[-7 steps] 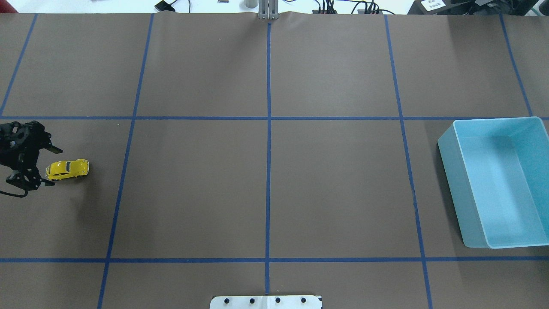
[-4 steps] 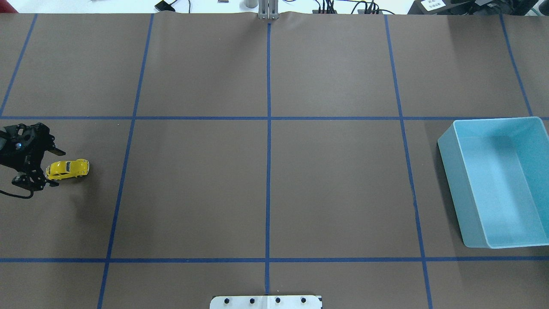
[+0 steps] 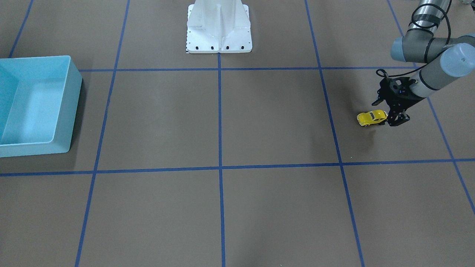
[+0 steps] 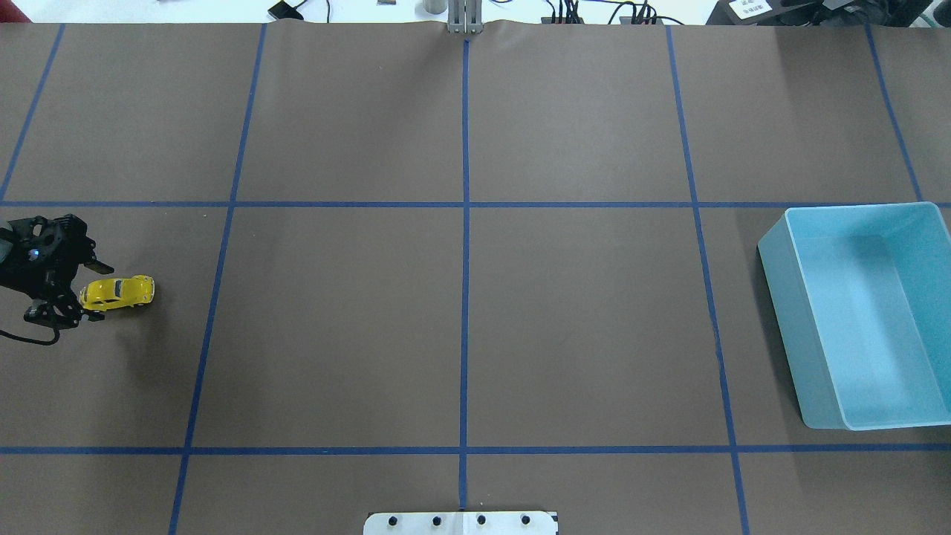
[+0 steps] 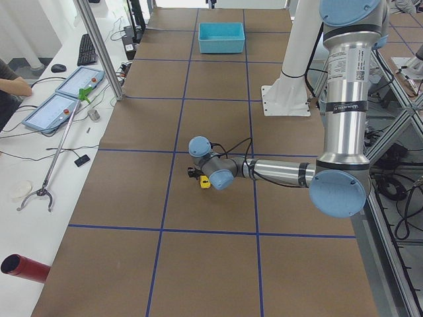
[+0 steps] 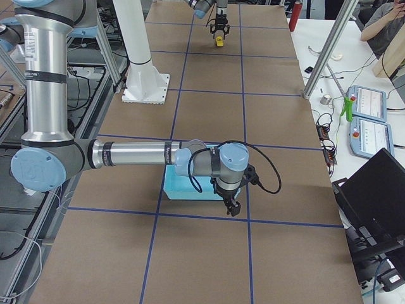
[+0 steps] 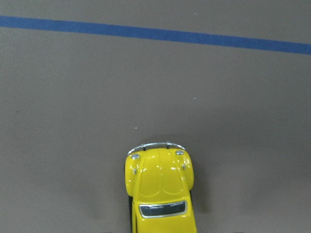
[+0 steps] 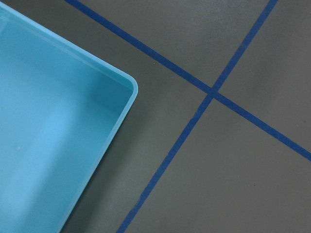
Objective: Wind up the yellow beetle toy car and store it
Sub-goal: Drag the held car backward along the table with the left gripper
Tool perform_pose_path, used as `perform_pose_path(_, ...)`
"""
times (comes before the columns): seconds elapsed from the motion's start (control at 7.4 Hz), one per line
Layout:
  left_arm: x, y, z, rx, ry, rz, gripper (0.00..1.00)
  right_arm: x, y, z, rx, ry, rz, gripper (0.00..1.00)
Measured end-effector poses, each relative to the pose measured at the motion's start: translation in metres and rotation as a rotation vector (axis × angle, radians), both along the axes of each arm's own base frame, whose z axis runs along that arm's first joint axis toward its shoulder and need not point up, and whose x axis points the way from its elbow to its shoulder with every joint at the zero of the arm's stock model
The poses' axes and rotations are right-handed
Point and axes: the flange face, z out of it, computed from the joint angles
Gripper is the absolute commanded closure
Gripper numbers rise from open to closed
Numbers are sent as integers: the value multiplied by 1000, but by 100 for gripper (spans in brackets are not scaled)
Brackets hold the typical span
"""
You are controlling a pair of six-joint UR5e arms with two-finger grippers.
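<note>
The yellow beetle toy car needs to be wound up and stored in the light blue bin (image 3: 35, 109). My left gripper will grab the car by its rear end (image 3: 383, 115) next.
The yellow beetle toy car (image 4: 119, 292) stands on the brown table at the far left, also in the front-facing view (image 3: 372, 117) and, nose up, in the left wrist view (image 7: 159, 194). My left gripper (image 4: 97, 293) is low at the car's rear end, open, with one finger on each side of it and not touching. It also shows in the front-facing view (image 3: 384, 112). The light blue bin (image 4: 780, 312) stands empty at the far right. My right gripper (image 6: 234, 206) hangs over the bin's near corner (image 8: 132, 89); I cannot tell whether it is open or shut.
Blue tape lines (image 4: 465, 297) divide the table into squares. The white robot base plate (image 3: 219, 37) sits at the robot's side of the table. A wide stretch of table lies between the car and the bin.
My left gripper has shifted slightly toward the car and its fingers have drawn in a little around the rear. The car and the bin have not moved.
</note>
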Motion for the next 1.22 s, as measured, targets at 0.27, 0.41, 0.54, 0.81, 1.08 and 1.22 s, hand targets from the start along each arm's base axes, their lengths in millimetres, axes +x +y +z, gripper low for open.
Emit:
perform_pose_path(0.27,1,-1,1,-6,-1,-3,41,0,0,0,0,0,0,0)
perform_pose_path(0.41,1,-2,3,-8,-4,-4,50,0,0,0,0,0,0,0)
perform_pose_path(0.54,1,-2,4,-9,-5,-5,61,0,0,0,0,0,0,0)
perform_pose_path(0.81,-2,-3,3,-3,1,-9,77,0,0,0,0,1,0,0)
perform_pose_path(1.08,-10,-6,-5,22,19,-22,84,1,0,0,0,1,1,0)
perform_pose_path(1.22,-15,-8,-12,50,41,-29,84,1,0,0,0,1,1,0)
